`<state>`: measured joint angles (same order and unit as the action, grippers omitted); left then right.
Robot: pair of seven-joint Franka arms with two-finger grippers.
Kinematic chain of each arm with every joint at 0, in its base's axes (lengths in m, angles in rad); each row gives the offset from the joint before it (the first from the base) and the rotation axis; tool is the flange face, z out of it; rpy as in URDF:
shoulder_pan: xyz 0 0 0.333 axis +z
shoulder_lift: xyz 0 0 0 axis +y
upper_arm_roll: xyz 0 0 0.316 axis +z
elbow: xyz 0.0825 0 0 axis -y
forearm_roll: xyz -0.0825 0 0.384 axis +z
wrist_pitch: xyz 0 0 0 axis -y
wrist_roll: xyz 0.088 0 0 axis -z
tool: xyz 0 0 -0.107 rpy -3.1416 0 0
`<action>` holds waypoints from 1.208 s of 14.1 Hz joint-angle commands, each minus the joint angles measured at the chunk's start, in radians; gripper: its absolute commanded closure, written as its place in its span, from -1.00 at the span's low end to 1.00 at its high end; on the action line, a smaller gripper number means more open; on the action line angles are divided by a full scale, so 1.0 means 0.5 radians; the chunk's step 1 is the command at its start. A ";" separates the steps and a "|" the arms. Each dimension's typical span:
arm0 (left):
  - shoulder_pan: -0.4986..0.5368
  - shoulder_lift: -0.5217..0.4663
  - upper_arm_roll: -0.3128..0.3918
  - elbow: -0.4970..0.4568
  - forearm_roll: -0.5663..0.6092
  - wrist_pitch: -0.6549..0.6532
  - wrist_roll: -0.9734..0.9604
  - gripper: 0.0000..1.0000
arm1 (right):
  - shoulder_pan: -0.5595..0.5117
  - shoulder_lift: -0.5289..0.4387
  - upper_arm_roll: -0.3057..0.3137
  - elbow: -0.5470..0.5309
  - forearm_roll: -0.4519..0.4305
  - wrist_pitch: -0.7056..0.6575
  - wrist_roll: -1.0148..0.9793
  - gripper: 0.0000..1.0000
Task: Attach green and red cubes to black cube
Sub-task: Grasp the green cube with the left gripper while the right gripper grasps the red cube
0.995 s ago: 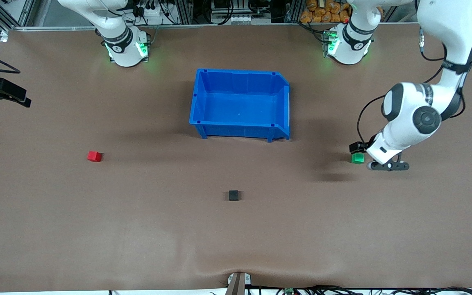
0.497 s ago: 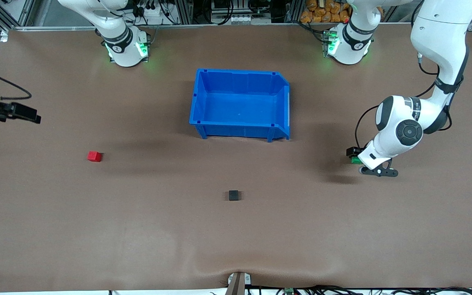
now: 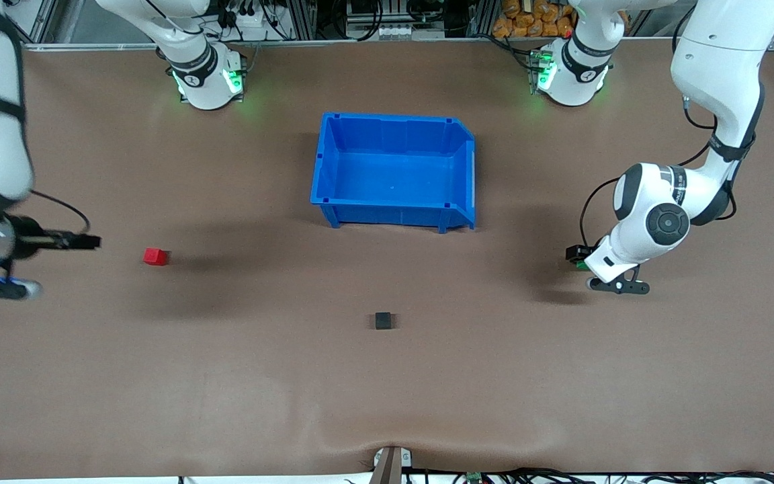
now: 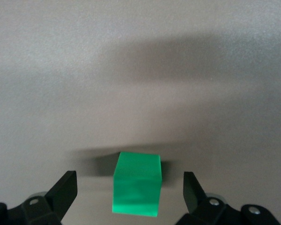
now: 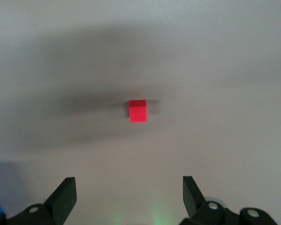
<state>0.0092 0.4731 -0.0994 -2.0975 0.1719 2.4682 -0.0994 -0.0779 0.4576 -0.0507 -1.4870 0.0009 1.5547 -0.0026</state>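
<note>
The green cube [image 4: 136, 192] is ready for my left gripper to close on. In the left wrist view, my fingers are on either side of the cube, beside its top side [image 4: 138, 165].
The green cube [image 4: 136, 183] rests on the brown mat between the spread fingers of my left gripper [image 4: 130, 194], which is open and touches neither side of it. From the front, only a sliver of this green cube [image 3: 581, 265] shows under the left gripper [image 3: 584, 261]. The red cube [image 3: 155, 256] sits near the right arm's end of the table. My right gripper [image 3: 82, 240] is open beside it with a gap between them. In the right wrist view the red cube [image 5: 137, 110] lies well ahead of the right gripper [image 5: 129, 192]. The black cube [image 3: 383, 320] stands alone mid-table, nearer the front camera.
A large empty blue bin [image 3: 387, 214] stands at the middle of the table, farther from the front camera than the black cube. The brown mat [image 3: 387, 403] covers the whole table, with a ripple at its front edge.
The left gripper has come down over the green cube, hiding most of it from the front. The right arm has swung in from the table's end toward the red cube.
</note>
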 commanded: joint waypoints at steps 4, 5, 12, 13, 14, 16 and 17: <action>0.018 0.045 -0.019 0.035 0.009 0.012 -0.038 1.00 | -0.108 0.244 0.022 -0.169 0.038 0.273 0.057 -1.00; 0.018 0.042 -0.019 0.035 0.009 0.009 -0.041 1.00 | -0.099 0.244 0.019 -0.265 0.038 0.429 0.057 -1.00; -0.003 0.026 -0.050 0.167 -0.046 0.000 -0.628 1.00 | -0.035 0.376 0.022 -0.394 0.032 0.532 0.060 -0.47; -0.006 0.023 -0.059 0.194 -0.080 0.000 -0.730 1.00 | -0.019 0.389 0.022 -0.425 0.032 0.590 0.057 -0.45; -0.006 0.017 -0.083 0.219 -0.125 -0.003 -0.858 1.00 | -0.019 0.389 0.022 -0.465 0.026 0.666 0.054 -0.45; -0.021 0.026 -0.126 0.295 -0.157 0.000 -1.223 1.00 | -0.025 0.404 0.022 -0.499 0.011 0.728 0.054 -0.26; -0.046 0.032 -0.145 0.344 -0.157 -0.003 -1.450 1.00 | -0.025 0.422 0.022 -0.502 0.011 0.756 0.057 -0.05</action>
<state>0.0019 0.4913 -0.1558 -1.9665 0.1118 2.4765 -0.6619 -0.0926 0.6672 -0.0377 -1.7194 0.0021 1.9052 0.0147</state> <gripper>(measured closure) 0.599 0.361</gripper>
